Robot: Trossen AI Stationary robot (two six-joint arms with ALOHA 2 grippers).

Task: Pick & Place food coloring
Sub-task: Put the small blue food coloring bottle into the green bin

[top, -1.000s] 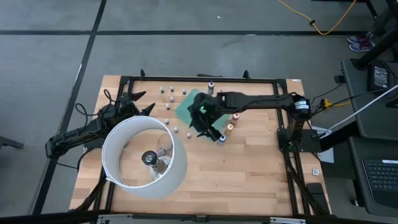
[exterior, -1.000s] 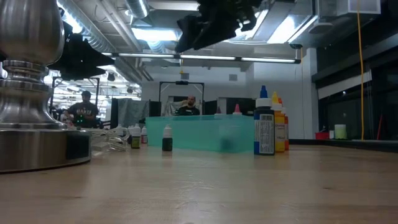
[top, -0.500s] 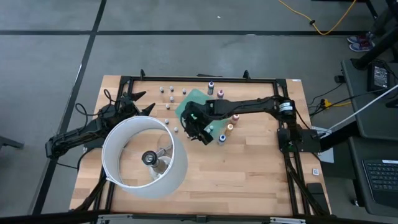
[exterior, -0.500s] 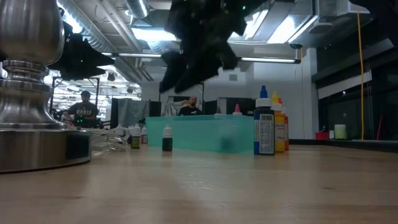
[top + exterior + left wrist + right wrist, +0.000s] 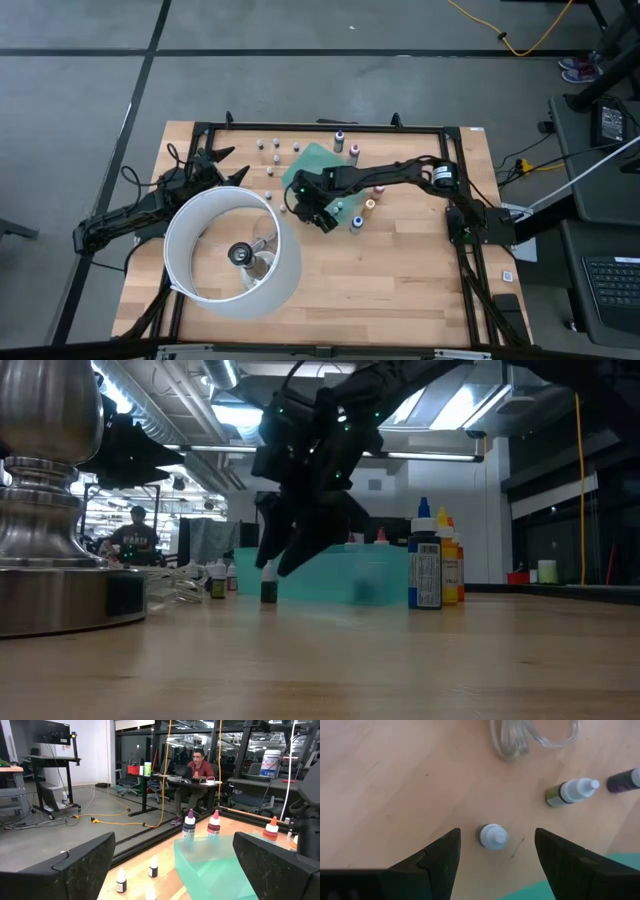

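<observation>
The fingers reach down both sides of the small white cap [image 5: 493, 836], so the robot's right gripper needs to close on the cap now.
Several tiny food coloring bottles stand upright on the wooden table around a see-through green box [image 5: 322, 163]. My right gripper [image 5: 496, 851] hangs open, slanting down from the table's right, just above one small white-capped bottle [image 5: 493, 836]. Its fingers stand on either side of that bottle without touching it. In the low view the same bottle [image 5: 268, 593] stands on its base under the fingertips [image 5: 266, 550]. My left gripper [image 5: 172, 870] waits open and level at the table's far left [image 5: 232, 165].
A table lamp with a big white drum shade [image 5: 232, 252] on a metal base [image 5: 50, 490] fills the near left, its clear cable [image 5: 530, 740] lying just past the bottle. Taller bottles [image 5: 430, 565] stand to the right of the box. More small bottles [image 5: 570, 792] lie nearby. A person [image 5: 199, 765] sits beyond the table.
My right gripper has come down from well above the table toward the small bottle, moving toward the table's left edge and tipping more steeply downward. Its fingers have stayed open. The bottles have not moved.
</observation>
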